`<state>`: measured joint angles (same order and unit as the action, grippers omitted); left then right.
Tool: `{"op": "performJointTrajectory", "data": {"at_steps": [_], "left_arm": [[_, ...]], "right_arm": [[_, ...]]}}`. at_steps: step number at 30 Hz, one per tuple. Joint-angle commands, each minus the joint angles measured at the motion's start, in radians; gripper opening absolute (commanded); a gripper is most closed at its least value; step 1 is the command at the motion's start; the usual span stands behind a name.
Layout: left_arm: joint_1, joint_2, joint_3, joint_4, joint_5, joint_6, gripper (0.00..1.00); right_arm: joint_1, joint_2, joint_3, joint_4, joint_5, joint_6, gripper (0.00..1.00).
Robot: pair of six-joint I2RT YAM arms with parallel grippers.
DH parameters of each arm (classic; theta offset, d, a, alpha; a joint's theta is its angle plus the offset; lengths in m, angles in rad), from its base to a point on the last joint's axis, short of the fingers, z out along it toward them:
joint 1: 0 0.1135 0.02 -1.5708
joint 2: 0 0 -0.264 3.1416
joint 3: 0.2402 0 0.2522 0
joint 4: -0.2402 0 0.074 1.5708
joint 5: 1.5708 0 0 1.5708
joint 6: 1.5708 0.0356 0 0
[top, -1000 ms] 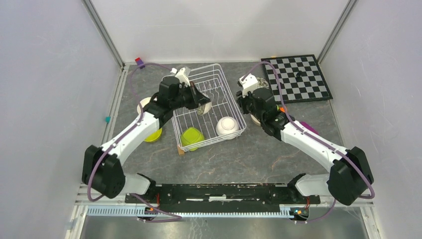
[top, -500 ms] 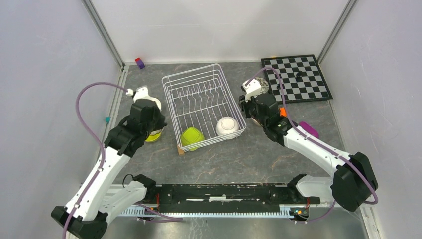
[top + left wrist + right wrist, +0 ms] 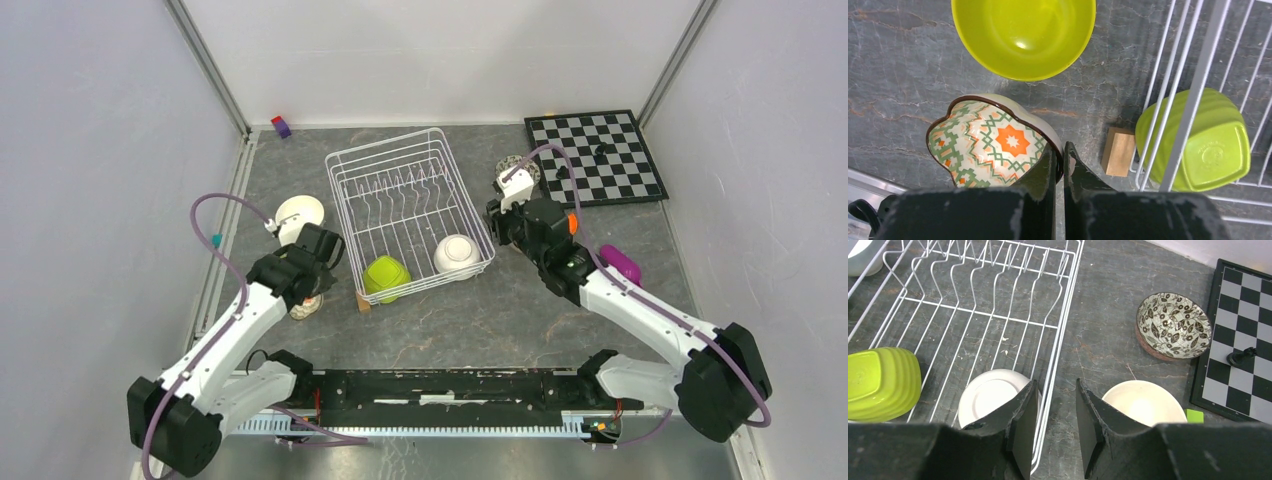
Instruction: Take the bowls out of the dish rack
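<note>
The orange-and-green patterned bowl is hanging tilted by its rim above the table. It would fall if I opened my left gripper now, so I should lower it about 7 cm first, then let go of the bowl.
The white wire dish rack holds an upturned lime green bowl and an upturned white bowl at its near end. My left gripper is shut on the rim of an orange-and-green patterned bowl, low by the rack's near-left corner. A second lime green bowl sits just beyond it. My right gripper is open and empty over the rack's right edge, with the white bowl on its left and a cream bowl on its right. A floral bowl sits on the table.
A white bowl stands on the table left of the rack. A small wooden block props the rack's near-left corner. The chessboard lies at the back right, and a purple object is right of my right arm.
My left arm has carried the patterned bowl out of the rack, leftward and then toward the near side, down beside the rack's corner. My right gripper has shifted slightly.
</note>
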<state>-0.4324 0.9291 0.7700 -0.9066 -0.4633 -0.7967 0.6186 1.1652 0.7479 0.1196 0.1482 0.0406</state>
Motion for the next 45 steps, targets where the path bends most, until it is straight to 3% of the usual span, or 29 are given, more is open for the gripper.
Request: {"op": "performJointTrajectory", "data": {"at_steps": [1,12,16,21,24,26,36,45], "left_arm": [[0.007,0.064,0.006,0.062,-0.023,-0.086,0.02],[0.060,0.183,-0.095,0.157,0.072,-0.147,0.02],[0.080,0.215,-0.101,0.171,0.108,-0.141,0.07],[0.081,0.200,-0.083,0.169,0.117,-0.120,0.22],[0.080,0.182,-0.056,0.143,0.109,-0.106,0.48],[0.080,0.159,-0.049,0.136,0.100,-0.102,0.57],[0.080,0.049,0.059,0.035,0.090,-0.054,0.62],[0.080,-0.088,0.175,0.013,0.141,0.079,0.78]], "right_arm": [[-0.003,-0.054,-0.026,0.037,0.021,0.005,0.40],[-0.004,-0.071,-0.053,0.048,0.035,0.002,0.41],[-0.004,-0.064,-0.050,0.051,0.025,0.002,0.41],[-0.004,-0.048,-0.041,0.049,0.016,0.004,0.41],[-0.004,-0.034,-0.033,0.048,-0.001,0.005,0.41],[-0.005,-0.022,-0.022,0.045,-0.020,0.012,0.41],[-0.004,-0.002,0.001,0.044,-0.071,0.025,0.43],[-0.004,-0.004,-0.019,0.069,-0.112,0.055,0.51]]}}
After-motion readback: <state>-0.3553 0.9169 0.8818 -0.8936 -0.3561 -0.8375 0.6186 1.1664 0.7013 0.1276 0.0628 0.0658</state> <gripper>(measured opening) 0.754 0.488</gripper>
